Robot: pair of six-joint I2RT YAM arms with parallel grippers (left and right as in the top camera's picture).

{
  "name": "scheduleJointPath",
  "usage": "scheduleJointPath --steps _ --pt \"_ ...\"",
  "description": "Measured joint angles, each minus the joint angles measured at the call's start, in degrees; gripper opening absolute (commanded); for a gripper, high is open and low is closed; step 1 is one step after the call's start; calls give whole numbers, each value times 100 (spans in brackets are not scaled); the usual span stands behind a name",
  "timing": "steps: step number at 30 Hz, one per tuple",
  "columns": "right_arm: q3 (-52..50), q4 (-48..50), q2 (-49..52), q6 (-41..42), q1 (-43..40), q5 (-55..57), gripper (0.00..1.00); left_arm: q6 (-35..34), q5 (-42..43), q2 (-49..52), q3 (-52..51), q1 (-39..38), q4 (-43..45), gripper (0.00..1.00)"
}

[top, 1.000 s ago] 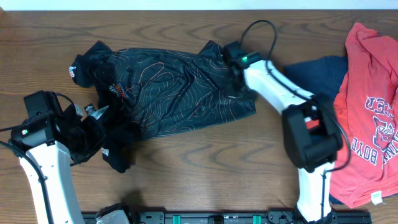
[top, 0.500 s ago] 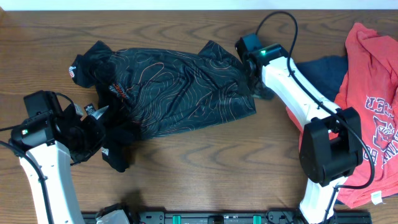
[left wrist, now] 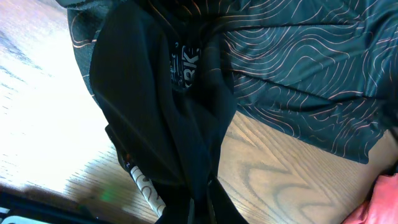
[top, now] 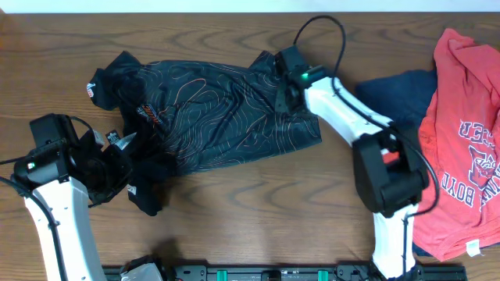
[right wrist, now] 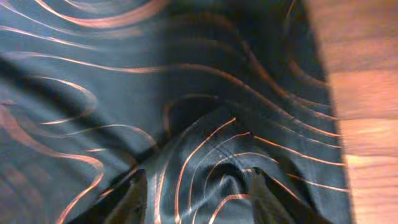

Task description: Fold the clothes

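My right gripper grabs the black sports shirt's raised fold (top: 282,108) (right wrist: 202,188) next, opposite the shirt's bunched corner in my left gripper. This stretches and spreads the shirt flat for folding.
The black sports shirt (top: 219,109) with thin orange contour lines lies spread on the table's left half. Its lower left corner hangs bunched from my left gripper (top: 125,164). In the left wrist view the dark fabric (left wrist: 155,99) runs straight down into my left gripper (left wrist: 208,211), which is shut on it. My right gripper (top: 283,92) sits on the shirt's upper right part. In the right wrist view its fingers (right wrist: 134,199) stand apart, my right gripper (right wrist: 202,199) open with a raised fold of the shirt (right wrist: 124,93) between them.
A red navy-lettered tee (top: 461,140) lies crumpled at the right edge, and its corner (left wrist: 382,205) shows in the left wrist view. A navy garment (top: 402,90) lies partly under it. The wooden table (top: 258,203) is bare in front of the shirt.
My right gripper swung right past the shirt's edge, then came back left onto the shirt's upper right part. The left arm and the shirt have hardly moved.
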Motion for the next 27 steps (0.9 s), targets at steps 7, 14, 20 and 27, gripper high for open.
scheduleJointPath --steps 7,14,20,27 --pt "-15 345 195 188 39 240 52 0 0 0 0 0 0 6" --pt "-15 503 195 249 44 295 56 0 0 0 0 0 0 6" --pt "-15 511 243 278 44 354 56 0 0 0 0 0 0 6" --pt "-4 503 302 269 66 505 17 0 0 0 0 0 2 6"
